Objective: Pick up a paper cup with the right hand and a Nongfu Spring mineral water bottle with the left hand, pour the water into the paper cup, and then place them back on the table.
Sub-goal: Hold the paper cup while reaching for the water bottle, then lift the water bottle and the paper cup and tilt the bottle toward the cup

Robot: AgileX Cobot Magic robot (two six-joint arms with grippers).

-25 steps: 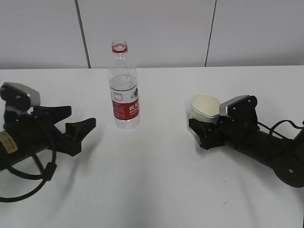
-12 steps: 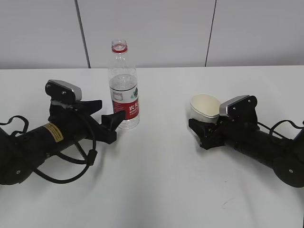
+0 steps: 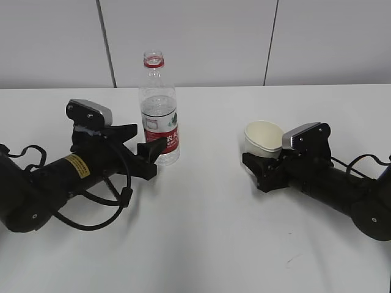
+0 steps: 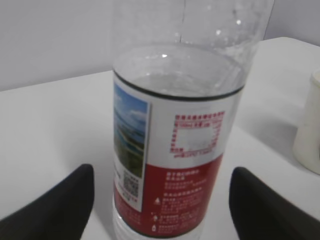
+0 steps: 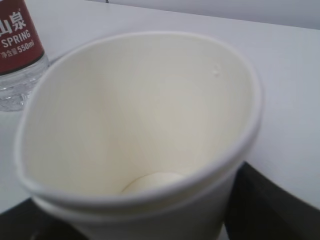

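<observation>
My left gripper grabs the bottle by its labelled body next, which keeps the bottle's uncapped opening free to pour water.
The Nongfu Spring bottle stands upright and uncapped on the white table, part full of water. My left gripper is open, its black fingers on either side of the bottle's lower label with a gap on both sides. My right gripper is shut on the paper cup, low over the table at the right. The cup is empty and tilted, its rim squeezed to an oval. I cannot tell whether it touches the table.
A grey panelled wall runs behind the table's far edge. The bottle's base shows at the upper left of the right wrist view, and the cup's side shows at the right edge of the left wrist view. Black cables trail from both arms.
My left arm has moved right across the table, and its open fingers now flank the bottle. The right arm, the cup and the bottle have not moved.
</observation>
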